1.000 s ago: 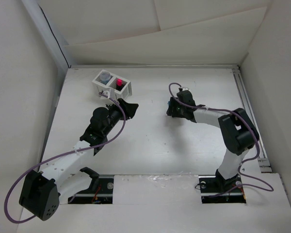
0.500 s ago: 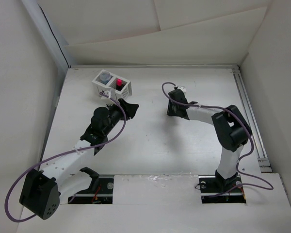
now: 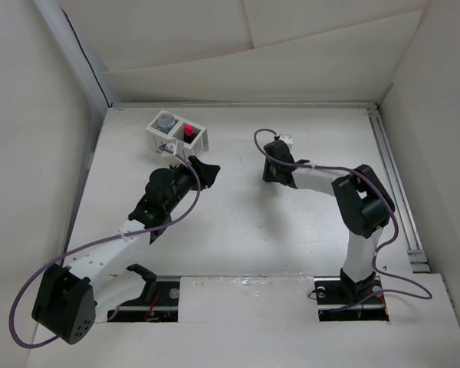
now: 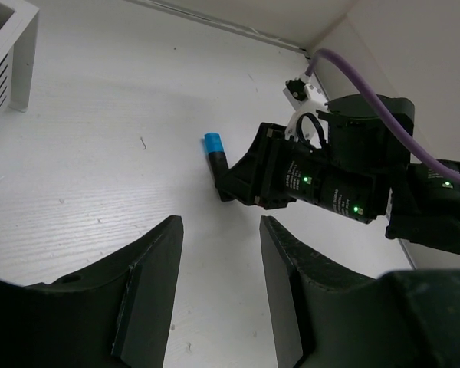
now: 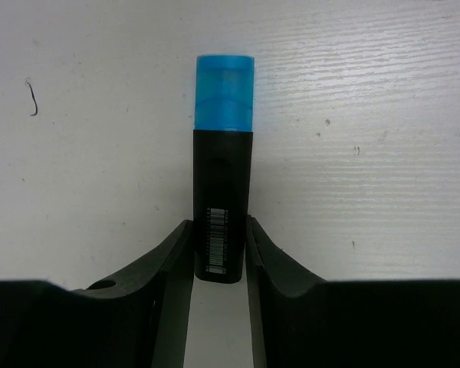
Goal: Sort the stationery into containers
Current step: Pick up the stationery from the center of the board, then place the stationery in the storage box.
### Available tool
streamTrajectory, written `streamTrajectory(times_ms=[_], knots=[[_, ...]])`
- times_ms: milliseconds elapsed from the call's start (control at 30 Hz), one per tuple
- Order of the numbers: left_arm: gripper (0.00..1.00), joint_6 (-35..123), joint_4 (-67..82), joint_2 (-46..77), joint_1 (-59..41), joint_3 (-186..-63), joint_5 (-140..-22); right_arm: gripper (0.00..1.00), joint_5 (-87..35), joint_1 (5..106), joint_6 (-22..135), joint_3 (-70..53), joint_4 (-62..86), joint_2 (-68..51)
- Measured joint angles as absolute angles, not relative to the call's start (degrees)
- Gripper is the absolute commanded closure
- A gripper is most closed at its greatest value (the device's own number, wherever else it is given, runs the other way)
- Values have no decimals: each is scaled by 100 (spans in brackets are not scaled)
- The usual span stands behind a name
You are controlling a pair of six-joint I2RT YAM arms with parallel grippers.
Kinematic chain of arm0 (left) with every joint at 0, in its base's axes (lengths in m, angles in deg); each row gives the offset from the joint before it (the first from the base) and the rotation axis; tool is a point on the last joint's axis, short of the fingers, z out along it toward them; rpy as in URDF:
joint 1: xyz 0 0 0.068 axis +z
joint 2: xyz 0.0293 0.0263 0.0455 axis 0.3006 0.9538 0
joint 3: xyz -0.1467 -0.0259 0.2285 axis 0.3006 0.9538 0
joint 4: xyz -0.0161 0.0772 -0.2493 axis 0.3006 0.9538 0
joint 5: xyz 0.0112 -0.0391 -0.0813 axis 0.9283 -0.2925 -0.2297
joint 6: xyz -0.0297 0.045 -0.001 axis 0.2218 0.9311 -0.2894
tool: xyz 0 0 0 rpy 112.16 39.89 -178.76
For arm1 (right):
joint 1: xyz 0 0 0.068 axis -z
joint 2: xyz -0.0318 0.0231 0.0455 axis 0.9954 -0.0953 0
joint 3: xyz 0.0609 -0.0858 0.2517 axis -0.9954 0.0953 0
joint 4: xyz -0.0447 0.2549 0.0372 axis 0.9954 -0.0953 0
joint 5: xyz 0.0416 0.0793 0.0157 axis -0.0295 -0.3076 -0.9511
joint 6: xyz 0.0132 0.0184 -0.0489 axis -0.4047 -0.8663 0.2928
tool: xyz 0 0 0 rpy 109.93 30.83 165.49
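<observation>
My right gripper would lift the black marker if I raised it now, because its fingers touch both sides of the black marker's body [image 5: 220, 231] beside the barcode.
A black marker with a blue cap [image 5: 222, 176] lies on the table, and my right gripper [image 5: 218, 230] is shut on its barrel. The left wrist view shows the same marker [image 4: 215, 149] sticking out of the right gripper [image 4: 238, 184]. From above, the right gripper [image 3: 270, 170] sits mid-table and covers the marker. My left gripper [image 3: 205, 170] is open and empty, just in front of the white mesh organiser [image 3: 202, 141]. Its left compartment holds a grey-blue roll [image 3: 165, 121] and its right a red-pink marker [image 3: 189, 130]. The left fingers [image 4: 149, 284] stand only partly apart.
The organiser's corner [image 4: 19, 54] shows at the top left of the left wrist view. White walls enclose the table on the left, back and right. A rail [image 3: 391, 184] runs along the right edge. Purple cables loop from both arms.
The right arm's elbow has swung left and its wrist has shifted slightly left and away. The left arm has barely moved.
</observation>
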State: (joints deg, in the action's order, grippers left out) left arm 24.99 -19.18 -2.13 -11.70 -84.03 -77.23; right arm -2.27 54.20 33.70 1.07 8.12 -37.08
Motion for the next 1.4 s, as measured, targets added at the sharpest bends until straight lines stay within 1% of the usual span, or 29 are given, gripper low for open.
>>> streamTrajectory(times_ms=[100,233,367,433,667,800,1000,1067,1367,1400], knots=[[57,2484,-1912,-137,-1085,-8403,-7802,90,-258,5403,3370,280,858,-3570],[55,2445,-1912,20,-986,-8403,-7933,90,-459,5313,3401,861,768,-2982],[48,2421,-1914,281,-986,-8403,-8163,90,-754,4979,3425,1167,709,-2267],[47,2397,-1916,440,-986,-8412,-8305,90,-865,4686,3438,1169,742,-1977],[47,2372,-1909,963,-986,-8587,-8718,90,-1141,3847,3447,1150,799,-1721],[47,2368,-1899,1094,-986,-8668,-8784,90,-1174,3641,3458,1062,796,-1721],[53,2351,-1826,1467,-986,-8851,-8784,90,-1303,3525,3458,959,849,-1721],[56,2337,-1809,1588,-986,-8875,-8784,90,-1344,3499,3458,957,855,-1719],[57,2239,-1754,1800,-986,-8875,-8792,90,-1484,3418,3458,951,978,-1640],[59,2237,-1759,1800,-986,-8875,-8801,90,-1506,3418,3458,944,991,-1616]])
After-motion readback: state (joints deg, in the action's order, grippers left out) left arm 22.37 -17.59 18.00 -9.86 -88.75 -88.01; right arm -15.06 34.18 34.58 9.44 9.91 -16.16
